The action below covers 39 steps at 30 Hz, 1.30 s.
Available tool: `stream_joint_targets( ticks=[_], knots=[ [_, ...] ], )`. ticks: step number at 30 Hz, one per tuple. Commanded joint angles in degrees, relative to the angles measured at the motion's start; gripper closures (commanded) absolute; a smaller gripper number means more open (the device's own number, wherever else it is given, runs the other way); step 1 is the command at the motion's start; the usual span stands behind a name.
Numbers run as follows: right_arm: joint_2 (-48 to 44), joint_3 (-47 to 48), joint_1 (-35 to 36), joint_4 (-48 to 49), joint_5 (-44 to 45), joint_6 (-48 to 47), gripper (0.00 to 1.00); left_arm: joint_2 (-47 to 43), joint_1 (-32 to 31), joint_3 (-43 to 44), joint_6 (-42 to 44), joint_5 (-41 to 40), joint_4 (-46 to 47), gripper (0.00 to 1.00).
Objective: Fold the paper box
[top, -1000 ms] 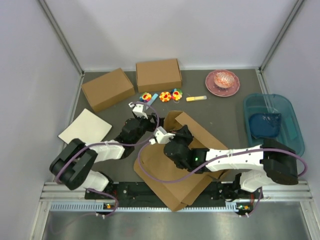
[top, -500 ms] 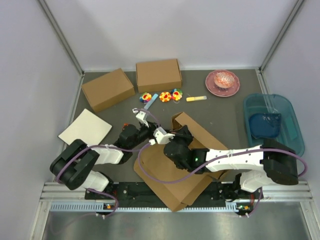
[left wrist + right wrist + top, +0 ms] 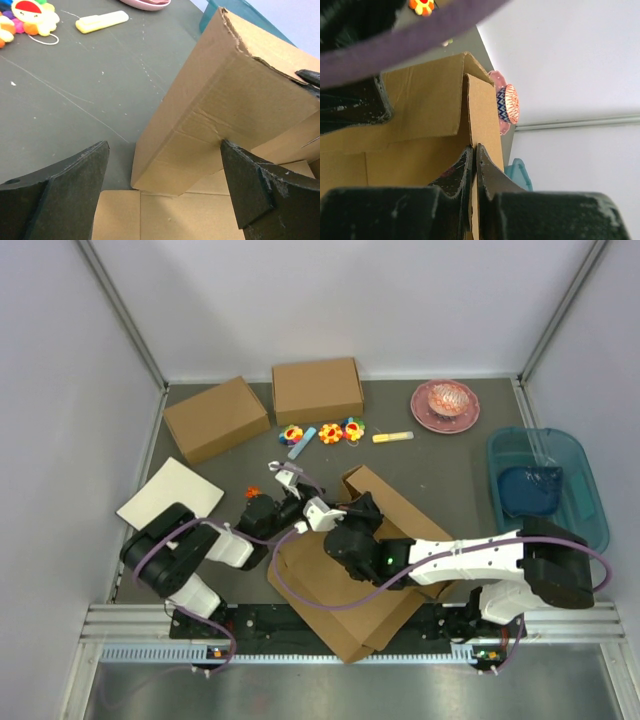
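Note:
The paper box (image 3: 345, 605) needs to be squared for folding. My left gripper will next pinch the raised panel's end (image 3: 352, 483), close beside my right gripper.
The paper box (image 3: 345, 605) is a large brown die-cut cardboard sheet lying at the near middle of the table, with one panel (image 3: 392, 502) raised upright. My right gripper (image 3: 362, 508) is shut on the edge of that raised panel (image 3: 482, 120), its fingers (image 3: 490, 172) pinching the cardboard between them. My left gripper (image 3: 293, 512) is open, low over the sheet's left part (image 3: 165, 217), facing the raised panel (image 3: 230, 105), which stands between and beyond its fingers (image 3: 75, 185). Nothing is held in it.
Two formed brown boxes (image 3: 215, 418) (image 3: 317, 389) stand at the back left. An off-white board (image 3: 170, 494) lies left. Small flower toys (image 3: 330, 432), a yellow stick (image 3: 392, 437), a pink plate with a bowl (image 3: 445, 404) and a teal tub (image 3: 545, 485) lie behind and right.
My left arm has drawn back and down from near the toys, bringing its open gripper low beside the raised panel. The right gripper keeps its hold; the box has barely moved.

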Motion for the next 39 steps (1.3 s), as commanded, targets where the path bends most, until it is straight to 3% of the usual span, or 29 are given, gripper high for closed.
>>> stream_joint_targets(
  ticks=[1, 13, 17, 20, 21, 24, 25, 27, 28, 29, 33, 37, 39],
  knots=[
    [1.2, 1.6, 1.2, -0.8, -4.4, 3.0, 1.00, 3.5, -1.5, 3.7, 2.1, 1.4, 9.2, 0.01],
    [1.1, 2.5, 1.5, -3.8, -7.0, 7.0, 1.00, 9.0, -3.0, 7.7, 4.0, -0.9, 14.8, 0.01],
    [1.2, 2.5, 1.9, -4.4, -7.3, 7.8, 1.00, 10.1, -3.1, 9.9, 5.0, -0.6, 13.7, 0.07],
    [1.3, 2.6, 2.4, -5.1, -7.3, 8.5, 1.00, 10.9, -3.1, 11.5, 5.5, -0.1, 12.7, 0.20],
    [1.3, 2.6, 2.3, -5.2, -7.4, 8.8, 1.00, 11.1, -3.1, 11.9, 5.7, 0.1, 12.3, 0.31],
    [1.2, 2.5, 2.4, -5.5, -7.3, 9.2, 1.00, 11.2, -3.1, 11.9, 6.3, 1.2, 11.5, 0.51],
    [1.1, 2.3, 2.3, -5.4, -7.3, 9.2, 1.00, 11.0, -3.1, 11.8, 6.8, 1.3, 10.8, 0.65],
    [1.1, 2.3, 2.4, -5.5, -7.2, 9.2, 1.00, 10.6, -3.1, 11.1, 7.2, 1.0, 10.3, 0.79],
    [1.1, 2.4, 2.3, -5.5, -7.2, 9.3, 1.00, 10.3, -3.1, 10.8, 7.6, 1.0, 10.2, 0.93],
    [0.9, 2.5, 2.3, -5.5, -6.8, 9.2, 1.00, 10.2, -3.1, 10.5, 7.9, 0.6, 9.6, 0.99],
    [0.2, 3.4, 2.4, -5.6, -5.7, 9.2, 1.00, 7.4, -3.1, 9.2, 8.8, -1.1, 7.1, 1.00],
    [-2.0, 5.1, 2.4, -5.9, -4.4, 10.2, 0.61, 5.0, -3.1, 8.5, 9.5, -2.9, 3.3, 1.00],
    [-4.1, 6.3, 2.4, -7.2, -3.9, 11.2, 0.51, 3.3, -3.1, 8.1, 9.8, -3.8, 0.9, 1.00]
  ],
)
